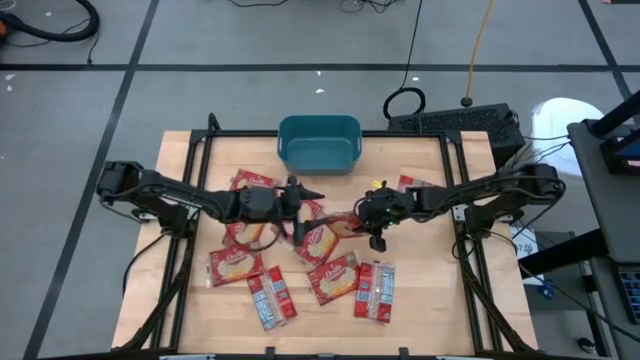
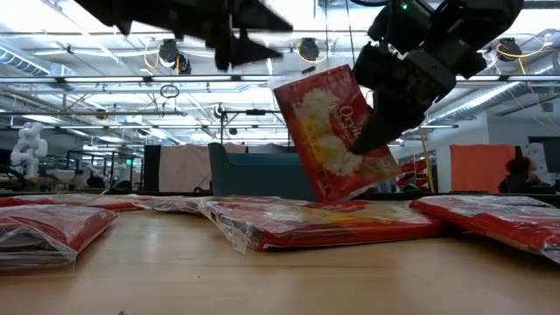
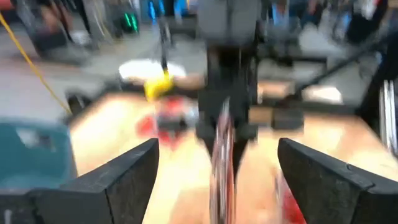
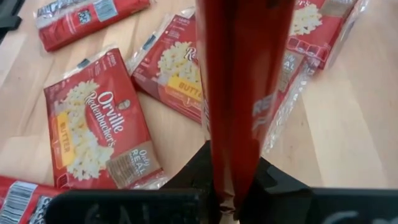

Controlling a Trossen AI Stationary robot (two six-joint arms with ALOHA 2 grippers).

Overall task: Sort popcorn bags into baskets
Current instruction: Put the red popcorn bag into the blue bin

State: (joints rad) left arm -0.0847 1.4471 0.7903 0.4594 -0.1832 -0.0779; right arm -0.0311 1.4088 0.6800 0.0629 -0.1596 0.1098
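This popcorn bag needs to be sorted into the teal basket (image 1: 320,142), so my left gripper will grab it by its free edge (image 1: 334,224) next.
Several red popcorn bags (image 1: 332,277) lie flat on the wooden table, some with their pale striped backs (image 1: 270,297) up. The teal basket (image 1: 320,142) stands at the middle of the far edge. At the table's middle my right gripper (image 1: 368,222) is shut on one popcorn bag (image 2: 332,131), which stands tilted above the heap. Facing it from the left, my left gripper (image 1: 312,192) is open with nothing between its fingers; in its wrist view the held bag (image 3: 222,155) shows edge-on, a little beyond the fingers. My right gripper pinches the bag between its two fingers at one edge (image 4: 239,177), on the bag's side toward the table's right (image 2: 378,122). The fingers come slanting down from the right. The bag stands on edge, tilted, its lower end (image 2: 350,194) just over the lying packets; whether it touches them I cannot tell.
Bags lie spread over the table's middle and near half, with one (image 1: 250,183) left of the basket and one (image 1: 412,185) under the right arm. A black frame (image 1: 455,160) runs along the table's sides. Bare wood (image 1: 440,290) shows at the near right.
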